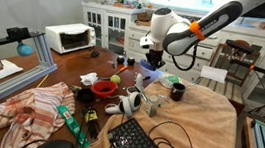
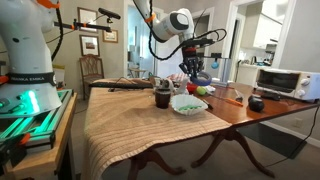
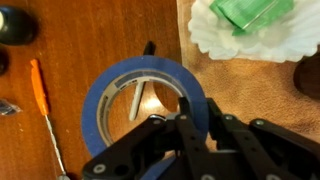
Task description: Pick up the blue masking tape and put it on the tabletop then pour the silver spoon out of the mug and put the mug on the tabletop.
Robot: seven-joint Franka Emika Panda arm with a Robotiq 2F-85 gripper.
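The blue masking tape [image 3: 110, 90] is hanging above the pale stick and would fall onto the stick if I opened now. I need to keep my gripper closed on the tape.
In the wrist view my gripper [image 3: 180, 130] is shut on the rim of the blue masking tape [image 3: 110, 90], a flat ring held above the brown tabletop [image 3: 90, 40]. A pale stick shows through the ring's hole. In both exterior views the gripper [image 1: 154, 59] [image 2: 192, 72] hangs a little above the table. The dark mug [image 1: 177, 90] [image 2: 163, 97] stands on the peach cloth [image 1: 197, 127] [image 2: 130, 120], beside the gripper and apart from it. I cannot make out the spoon.
A white ruffled dish [image 3: 245, 30] [image 2: 188, 104] with a green thing stands close by. An orange-handled tool [image 3: 36, 78] lies on the wood. A keyboard [image 1: 142, 146], cables, a striped towel [image 1: 28, 107], a toaster oven [image 1: 69, 39] [image 2: 283, 82] and small objects crowd the table.
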